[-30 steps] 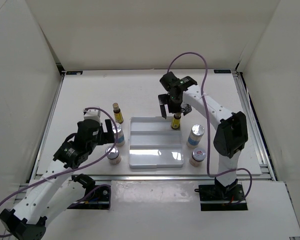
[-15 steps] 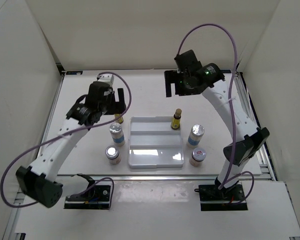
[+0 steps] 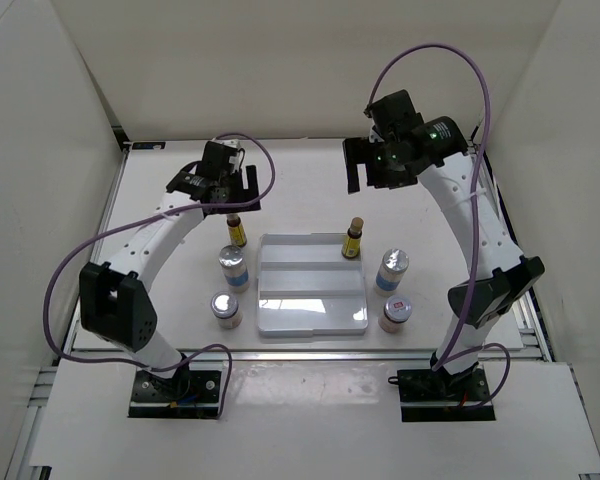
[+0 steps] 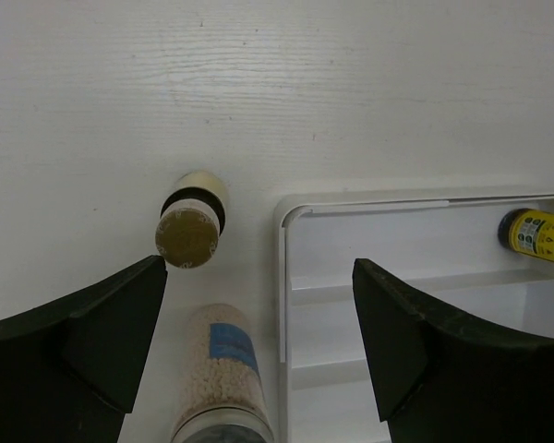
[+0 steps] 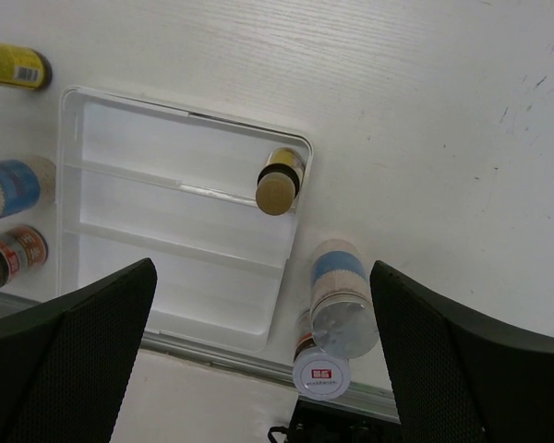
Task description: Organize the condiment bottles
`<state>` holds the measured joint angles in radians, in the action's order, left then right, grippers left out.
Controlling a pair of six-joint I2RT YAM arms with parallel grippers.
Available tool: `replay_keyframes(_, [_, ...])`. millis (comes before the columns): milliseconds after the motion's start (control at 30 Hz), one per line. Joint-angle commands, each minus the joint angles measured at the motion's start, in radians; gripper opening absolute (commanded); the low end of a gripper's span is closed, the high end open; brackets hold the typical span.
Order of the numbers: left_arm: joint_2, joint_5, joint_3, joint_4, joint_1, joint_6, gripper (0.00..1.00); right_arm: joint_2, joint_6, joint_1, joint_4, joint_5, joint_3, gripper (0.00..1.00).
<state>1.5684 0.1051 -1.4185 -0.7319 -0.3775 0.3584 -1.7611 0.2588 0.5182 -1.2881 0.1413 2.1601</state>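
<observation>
The left gripper grips its cap (image 3: 233, 218) next, so the slim amber bottle's base stays free to stand in the white tray (image 3: 310, 315).
One slim amber bottle (image 3: 354, 238) stands on the back step of the white tray (image 3: 310, 315); it also shows in the right wrist view (image 5: 279, 182). The other amber bottle (image 3: 237, 229) stands left of the tray, seen from above in the left wrist view (image 4: 192, 226). My left gripper (image 3: 220, 198) is open and empty, hovering just behind it. Blue-label bottles (image 3: 233, 268) (image 3: 391, 270) and pale jars (image 3: 224, 308) (image 3: 395, 315) flank the tray. My right gripper (image 3: 365, 172) is open and empty, raised high behind the tray.
The tray's rim (image 4: 283, 277) runs close beside the left blue-label bottle (image 4: 222, 369). The enclosure's white walls stand at the back and both sides. The metal front rail (image 5: 258, 355) lies near the right jar (image 5: 319, 372).
My right gripper let go of the amber bottle on the tray and rose back and right. My left arm swung from the near left to above the left amber bottle.
</observation>
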Motion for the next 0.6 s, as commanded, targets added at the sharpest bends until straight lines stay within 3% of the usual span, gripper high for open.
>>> replay_keyframes(0, [0.016, 0.022, -0.071, -0.011, 0.003, 0.005, 0.91, -0.001, -0.026, -0.012, -0.017, -0.054, 0.006, 1.00])
replay_keyframes(400, [0.045, 0.076, -0.039, -0.020, 0.022, 0.014, 0.83, -0.031, -0.026, -0.078, -0.008, -0.155, -0.005, 1.00])
replay_keyframes(567, [0.045, 0.085, -0.020, -0.020, 0.031, 0.014, 1.00, -0.031, -0.015, -0.098, -0.008, -0.198, -0.014, 1.00])
